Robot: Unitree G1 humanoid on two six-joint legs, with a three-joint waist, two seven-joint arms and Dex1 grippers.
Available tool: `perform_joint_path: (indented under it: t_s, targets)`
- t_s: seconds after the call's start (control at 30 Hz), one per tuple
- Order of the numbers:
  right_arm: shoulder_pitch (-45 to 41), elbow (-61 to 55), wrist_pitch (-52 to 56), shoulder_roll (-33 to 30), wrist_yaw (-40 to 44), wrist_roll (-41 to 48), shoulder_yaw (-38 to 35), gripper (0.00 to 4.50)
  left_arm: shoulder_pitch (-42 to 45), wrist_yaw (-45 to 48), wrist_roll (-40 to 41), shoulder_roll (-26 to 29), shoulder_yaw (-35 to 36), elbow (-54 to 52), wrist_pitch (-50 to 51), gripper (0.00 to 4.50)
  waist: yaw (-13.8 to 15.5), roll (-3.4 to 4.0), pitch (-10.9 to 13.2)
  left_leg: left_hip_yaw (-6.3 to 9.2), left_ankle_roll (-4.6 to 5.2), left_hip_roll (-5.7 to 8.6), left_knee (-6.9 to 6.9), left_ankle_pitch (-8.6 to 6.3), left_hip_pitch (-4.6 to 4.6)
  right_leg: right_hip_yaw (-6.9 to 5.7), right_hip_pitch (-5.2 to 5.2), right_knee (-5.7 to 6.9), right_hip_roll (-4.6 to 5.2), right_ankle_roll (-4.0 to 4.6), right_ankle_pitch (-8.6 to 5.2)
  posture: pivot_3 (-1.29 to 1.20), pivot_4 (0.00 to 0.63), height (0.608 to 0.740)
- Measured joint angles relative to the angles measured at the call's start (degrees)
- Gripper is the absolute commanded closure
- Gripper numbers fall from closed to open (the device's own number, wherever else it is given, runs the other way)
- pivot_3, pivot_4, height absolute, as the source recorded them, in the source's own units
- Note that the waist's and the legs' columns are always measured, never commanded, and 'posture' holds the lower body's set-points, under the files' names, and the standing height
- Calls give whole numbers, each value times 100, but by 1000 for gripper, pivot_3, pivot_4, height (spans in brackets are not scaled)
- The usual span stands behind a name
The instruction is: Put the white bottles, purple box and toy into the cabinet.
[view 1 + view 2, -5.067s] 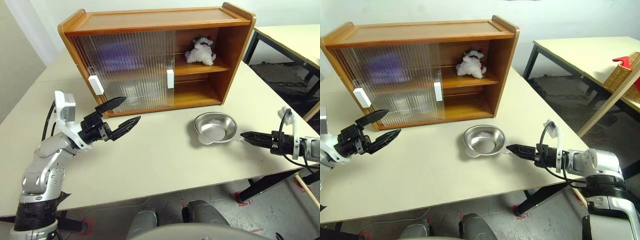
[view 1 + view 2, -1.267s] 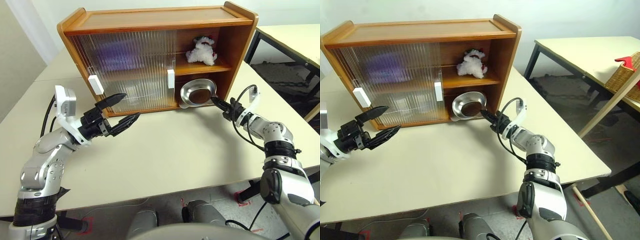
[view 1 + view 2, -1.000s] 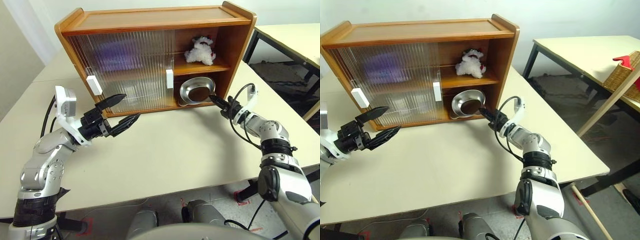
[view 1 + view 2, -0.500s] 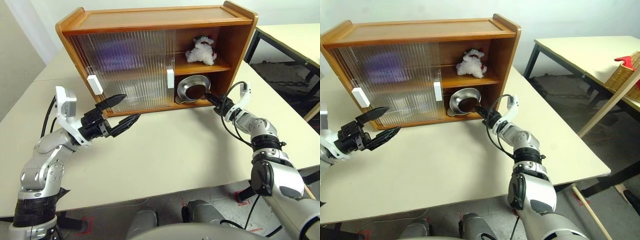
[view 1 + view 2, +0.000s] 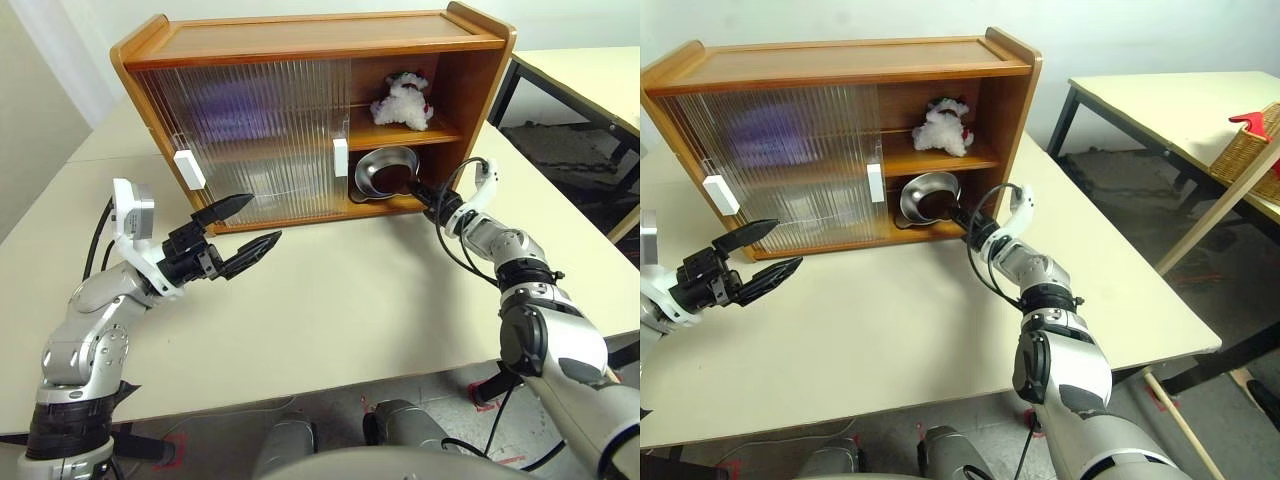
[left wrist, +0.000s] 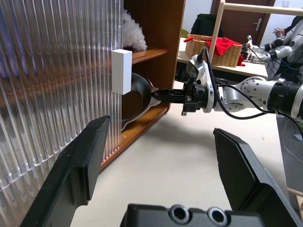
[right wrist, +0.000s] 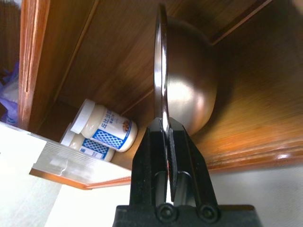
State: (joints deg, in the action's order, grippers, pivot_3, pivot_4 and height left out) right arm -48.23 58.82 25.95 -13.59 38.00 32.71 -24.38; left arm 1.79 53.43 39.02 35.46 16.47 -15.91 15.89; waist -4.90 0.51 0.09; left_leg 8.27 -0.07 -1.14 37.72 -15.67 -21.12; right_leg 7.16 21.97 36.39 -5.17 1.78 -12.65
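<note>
The metal dish's bottom sits low behind the lower shelf's front edge, so the dish would rest inside. My right gripper is ready to release it now.
The cabinet stands on the table with its ribbed doors slid over the left part and the right part open. The toy sits on the open upper shelf. A purple blur behind the door on the upper shelf is the purple box. Two white bottles stand upright on the lower shelf behind the door. My right gripper is shut on the rim of a shiny metal dish, held tilted on edge inside the lower shelf opening. My left gripper hangs open and empty over the table before the left door.
White handles mark the door edges, one right beside the dish. A second table stands to the right, and a wicker basket with red cloth sits on it. Bare tabletop lies in front of the cabinet.
My right gripper has lifted the metal dish off the table and carried it into the cabinet's lower opening, pushing it a little deeper over the last second. The left arm has stayed still.
</note>
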Motion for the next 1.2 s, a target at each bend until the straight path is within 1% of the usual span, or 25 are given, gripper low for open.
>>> perform_joint_path:
  t_s: [0.63,0.67,0.73,0.8,0.87,1.1,1.2]
  targets:
    - [-115,284,-347,15,-86,-84,-43,4489,-11,-69,-33,-57,-4,-11,-57,0,3,0,0,0,0,-8,1,0,2,-1,-2,0,-1,3,2,-77,0,740]
    - [-118,287,-357,20,-87,-106,-41,4389,-24,-69,-33,-57,-3,-12,-57,0,3,0,0,0,0,-8,1,0,3,-1,-2,0,-1,3,2,-77,0,740]
    - [-119,288,-388,33,-112,-132,-39,3995,-43,-67,-33,-57,-3,-11,-57,0,2,0,0,0,0,-9,1,0,3,-1,-2,0,-1,3,2,-81,0,740]
    - [-118,342,-389,56,-182,-170,-35,3396,-43,-66,-33,-56,-3,-11,-58,0,2,0,0,0,0,-10,1,0,3,-1,0,0,-1,3,2,-84,0,740]
    - [-117,380,-389,82,-191,-183,-36,2733,-35,-66,-38,-56,-3,-10,-59,0,1,0,0,-1,0,-10,1,0,3,-1,1,0,-1,4,3,-85,0,740]
    - [-116,386,-390,2,-187,-187,-42,120,5,-105,-51,-56,-4,-14,-52,0,2,0,0,-2,-2,-11,0,-2,0,-2,1,0,-1,8,5,-92,0,740]
    - [-114,386,-396,-37,-187,-187,-53,53,5,-132,-49,-56,-4,-48,-44,0,-1,0,0,-2,-1,-11,0,-3,1,-2,2,0,-1,8,5,-92,0,740]
